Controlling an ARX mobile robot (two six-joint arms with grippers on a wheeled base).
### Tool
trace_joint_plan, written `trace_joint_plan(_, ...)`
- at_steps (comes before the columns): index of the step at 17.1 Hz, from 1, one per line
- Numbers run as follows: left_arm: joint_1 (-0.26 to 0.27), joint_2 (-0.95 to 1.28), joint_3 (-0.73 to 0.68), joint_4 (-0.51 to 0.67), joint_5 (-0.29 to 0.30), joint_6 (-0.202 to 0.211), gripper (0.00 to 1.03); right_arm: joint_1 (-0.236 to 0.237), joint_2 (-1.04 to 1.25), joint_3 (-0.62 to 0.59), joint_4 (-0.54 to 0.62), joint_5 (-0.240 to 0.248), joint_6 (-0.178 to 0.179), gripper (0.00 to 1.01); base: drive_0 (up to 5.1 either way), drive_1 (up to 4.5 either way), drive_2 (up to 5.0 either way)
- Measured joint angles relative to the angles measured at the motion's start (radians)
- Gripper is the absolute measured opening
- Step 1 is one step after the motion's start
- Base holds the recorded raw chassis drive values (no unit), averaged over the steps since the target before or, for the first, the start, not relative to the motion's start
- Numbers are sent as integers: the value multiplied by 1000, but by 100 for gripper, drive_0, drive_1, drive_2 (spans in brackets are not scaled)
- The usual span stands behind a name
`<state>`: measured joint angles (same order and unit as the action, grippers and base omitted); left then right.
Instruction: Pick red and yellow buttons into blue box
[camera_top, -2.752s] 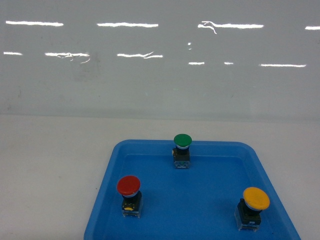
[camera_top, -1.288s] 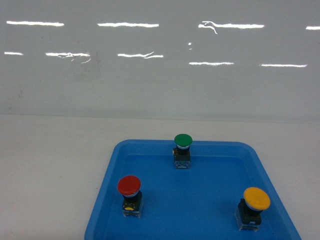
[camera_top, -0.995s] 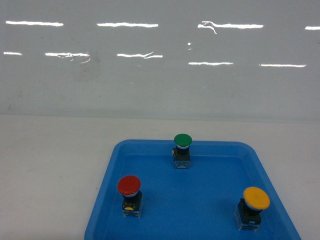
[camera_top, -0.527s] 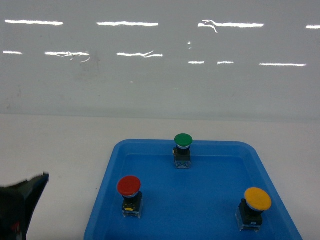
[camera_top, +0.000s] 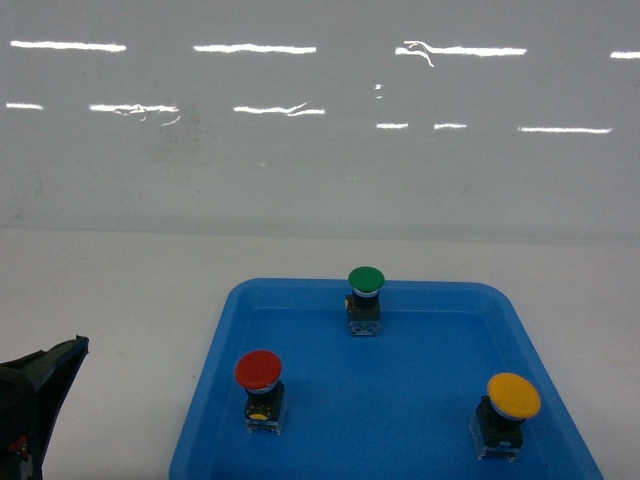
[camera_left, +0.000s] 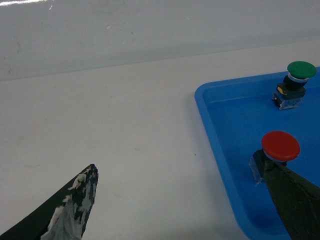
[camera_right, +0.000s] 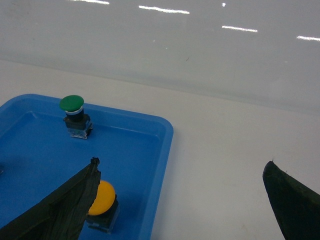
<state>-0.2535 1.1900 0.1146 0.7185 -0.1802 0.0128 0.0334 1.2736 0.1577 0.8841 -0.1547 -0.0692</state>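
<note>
My right gripper grabs the yellow button by its black body, below the round yellow cap (camera_top: 513, 395), next. Then the yellow button goes into the blue box.
The red button (camera_top: 258, 372) and the yellow button (camera_top: 513, 396) stand upright on a shallow blue tray (camera_top: 380, 410), red at front left, yellow at front right. The blue box is out of view. My left gripper (camera_left: 180, 166) is open over the white table left of the tray. Its right finger (camera_left: 295, 200) hangs in front of the red button (camera_left: 280, 145). In the head view only its dark finger (camera_top: 50, 375) shows, at the bottom left. My right gripper (camera_right: 181, 162) is open over the tray's right edge, its left finger (camera_right: 60, 210) partly covering the yellow button (camera_right: 102, 197).
A green-capped button (camera_top: 365, 280) stands at the tray's back middle. White tabletop (camera_top: 120, 290) surrounds the tray, and a glossy grey wall (camera_top: 320, 150) rises behind it.
The left gripper's finger has come into the head view at the bottom left, and has since sunk slightly. The buttons and tray have not moved.
</note>
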Motion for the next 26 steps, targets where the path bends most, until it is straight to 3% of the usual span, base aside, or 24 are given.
trace_joint_plan(3, 0, 0, 0, 0, 0, 0, 98, 51, 180, 122, 52, 15, -4, 98, 0, 0, 0)
trace_joint_plan(7, 0, 0, 0, 0, 0, 0, 98, 114, 347, 313, -82, -89, -49, 98, 0, 0, 0)
trace_joint_plan(13, 0, 0, 0, 0, 0, 0, 98, 212, 627, 401, -57, -115, -66, 98, 0, 0, 0)
trace_joint_plan(25, 0, 0, 0, 0, 0, 0, 98, 236, 886, 470, 5, -86, -164, 98, 0, 0, 0)
trace_joint_plan(26, 0, 0, 0, 0, 0, 0, 98, 237, 896, 470, 21, -73, -169, 84, 0, 0, 0)
